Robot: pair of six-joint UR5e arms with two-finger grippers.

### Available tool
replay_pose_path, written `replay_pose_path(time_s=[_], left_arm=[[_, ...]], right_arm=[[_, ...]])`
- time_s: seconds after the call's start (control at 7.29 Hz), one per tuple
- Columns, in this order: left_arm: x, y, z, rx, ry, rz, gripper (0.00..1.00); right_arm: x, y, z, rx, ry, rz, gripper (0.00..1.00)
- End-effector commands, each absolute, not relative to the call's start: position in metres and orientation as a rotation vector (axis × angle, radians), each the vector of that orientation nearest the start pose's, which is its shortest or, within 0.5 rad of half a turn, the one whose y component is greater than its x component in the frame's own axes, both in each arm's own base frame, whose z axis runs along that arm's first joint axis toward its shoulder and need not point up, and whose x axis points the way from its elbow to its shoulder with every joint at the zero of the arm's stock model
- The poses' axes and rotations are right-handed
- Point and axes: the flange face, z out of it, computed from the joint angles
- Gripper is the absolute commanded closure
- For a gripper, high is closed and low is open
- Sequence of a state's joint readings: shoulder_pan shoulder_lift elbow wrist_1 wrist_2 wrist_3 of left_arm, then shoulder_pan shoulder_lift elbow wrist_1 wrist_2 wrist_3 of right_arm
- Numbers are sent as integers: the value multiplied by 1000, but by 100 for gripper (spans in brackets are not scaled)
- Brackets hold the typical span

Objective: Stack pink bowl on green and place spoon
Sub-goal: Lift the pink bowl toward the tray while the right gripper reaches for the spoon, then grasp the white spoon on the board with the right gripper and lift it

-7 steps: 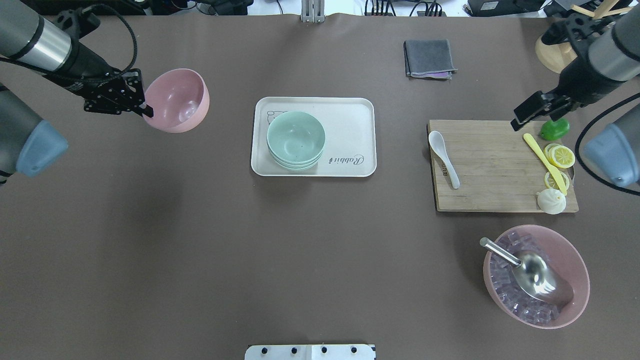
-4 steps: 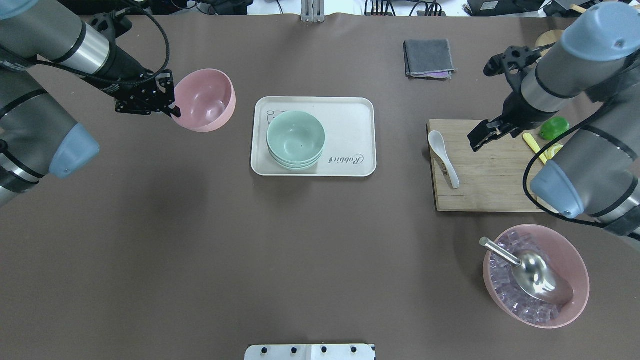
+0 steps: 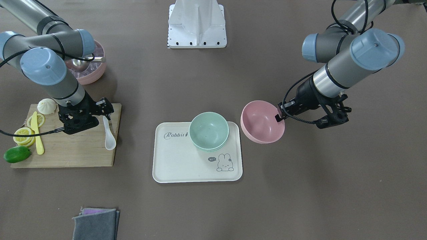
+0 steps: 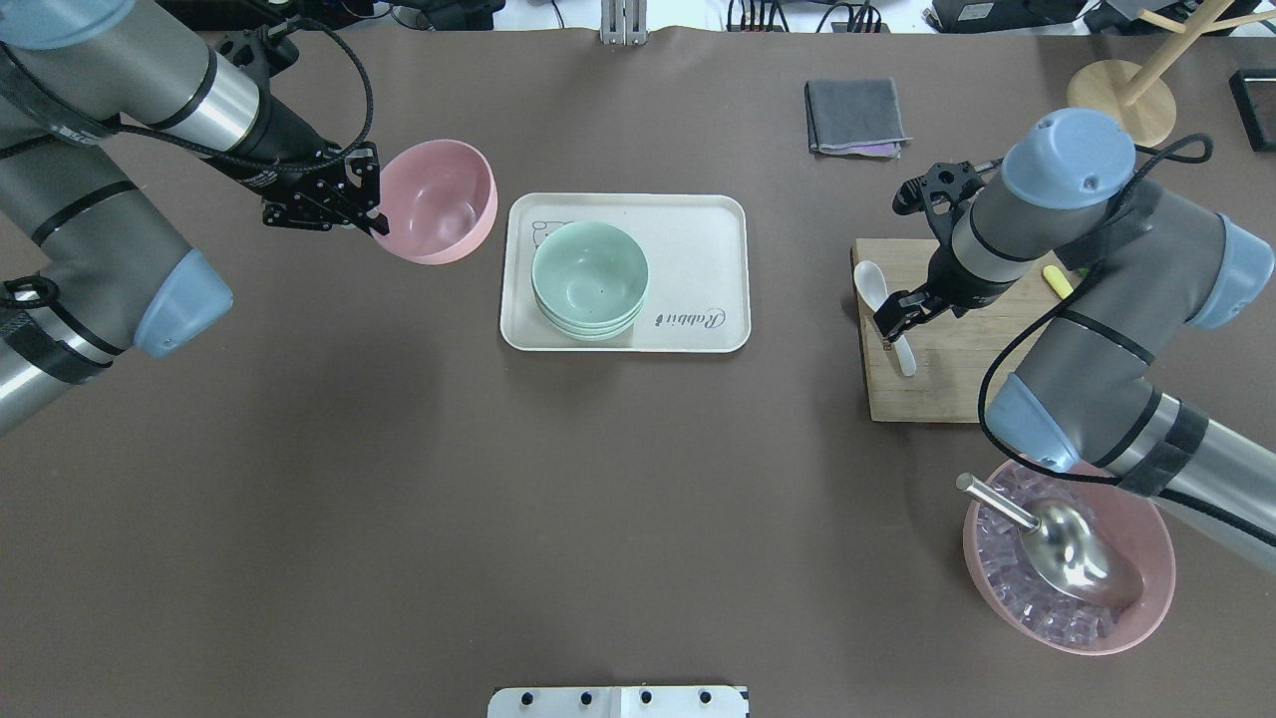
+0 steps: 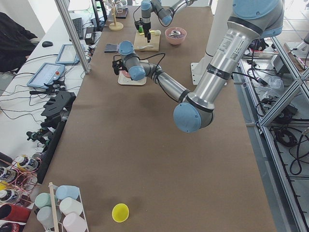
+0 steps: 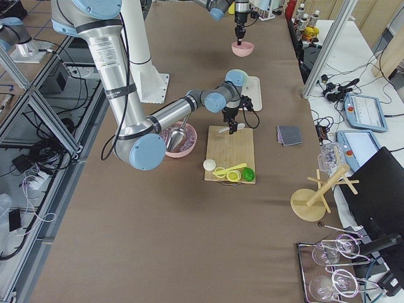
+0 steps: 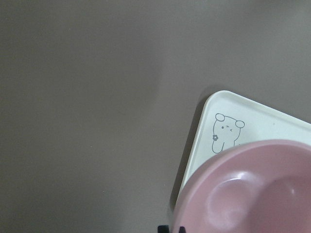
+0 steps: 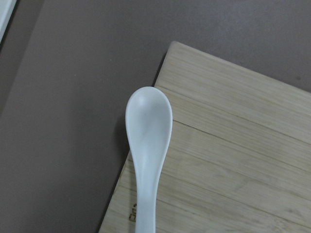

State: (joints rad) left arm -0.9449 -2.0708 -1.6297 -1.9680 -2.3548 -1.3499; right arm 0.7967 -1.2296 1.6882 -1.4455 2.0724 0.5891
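Observation:
My right gripper next needs to grab the white spoon by its slim handle [image 3: 106,123], so that I can place the spoon in the pink bowl [image 3: 262,121].
My left gripper [image 4: 374,221] is shut on the near rim of the small pink bowl [image 4: 439,202] and holds it just left of the white tray [image 4: 698,239]. In the left wrist view the pink bowl [image 7: 252,194] overlaps the tray's corner [image 7: 228,116]. The mint-green bowl stack [image 4: 590,279] sits on the tray's left half. The white spoon [image 4: 872,287] lies on the wooden board's [image 4: 937,389] left edge. My right gripper [image 4: 892,321] hangs over the spoon's handle, open and empty. The right wrist view shows the spoon [image 8: 148,145] straight below with no fingers in frame.
A large pink bowl [image 4: 1146,558] with clear cubes and a metal scoop [image 4: 1057,543] stands at the near right. A grey cloth [image 4: 855,117] lies behind the board. A lime [image 3: 17,154], yellow knife [image 3: 37,133], lemon slices and a bun [image 3: 46,106] occupy the board's other end.
My left gripper has carried the pink bowl rightward to the tray's edge. My right arm has swung left across the board, from the lime end to above the spoon.

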Motion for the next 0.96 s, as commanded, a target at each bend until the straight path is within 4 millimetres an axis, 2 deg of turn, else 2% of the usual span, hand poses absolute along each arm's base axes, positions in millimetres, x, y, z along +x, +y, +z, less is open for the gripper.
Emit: replay_pose_path(time_s=[0.0,0.55,0.82], left_arm=[[332,-565,286,-104,1150,-266,100],[333,-564,286,-106,1150,-263,100],[333,-563,286,-107,1150,-263,100]], right_arm=[[-393,-510,403,127,-743,-310,18],[-406,-512,406,123,-722,-304,39],[-409,-511,410,118,-715,-306,45]])
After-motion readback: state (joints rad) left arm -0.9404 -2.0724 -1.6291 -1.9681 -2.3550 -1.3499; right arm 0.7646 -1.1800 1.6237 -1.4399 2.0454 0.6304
